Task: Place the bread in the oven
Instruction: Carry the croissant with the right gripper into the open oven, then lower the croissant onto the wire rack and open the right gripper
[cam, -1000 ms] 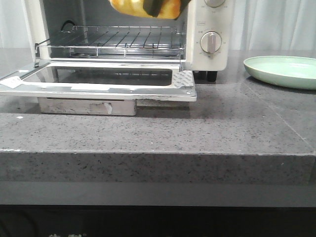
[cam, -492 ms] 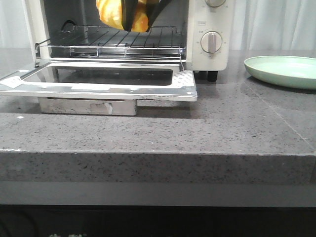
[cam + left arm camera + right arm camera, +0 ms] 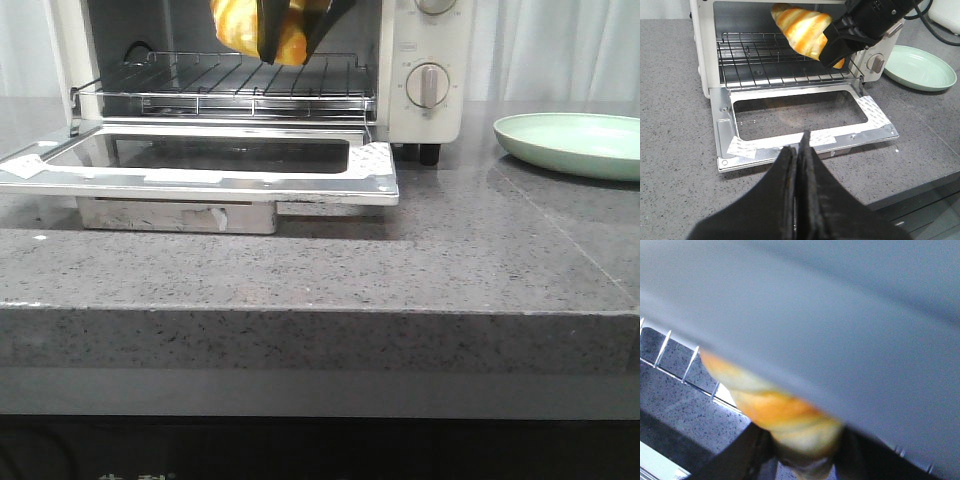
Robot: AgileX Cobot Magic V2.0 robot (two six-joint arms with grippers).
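The bread's lower edge (image 3: 240, 45) hangs inside the oven's opening over the wire rack and the bread would rest there, so it is time for my right gripper to release it now.
The cream-white oven (image 3: 430, 120) stands at the back left with its glass door (image 3: 200, 165) folded down flat and its wire rack (image 3: 240, 85) bare. My right gripper (image 3: 290, 35) is shut on the golden-orange striped bread (image 3: 235, 25) and holds it in the oven's mouth, just above the rack. The left wrist view shows the same: bread (image 3: 802, 30) clamped by the black right gripper (image 3: 837, 45) over the rack (image 3: 780, 65). In the right wrist view the bread (image 3: 775, 410) sits between the fingers (image 3: 740, 455). My left gripper (image 3: 799, 150) is shut and empty, in front of the door.
A pale green plate (image 3: 575, 140) lies on the grey stone counter (image 3: 400, 260) to the right of the oven; it also shows in the left wrist view (image 3: 917, 67). The open door juts out toward the counter's front edge. Round dials (image 3: 428, 85) sit on the oven's right panel.
The right gripper has carried the bread leftward and down from the oven's upper right into the opening above the rack, then shifted it slightly right. The left gripper's motion cannot be judged.
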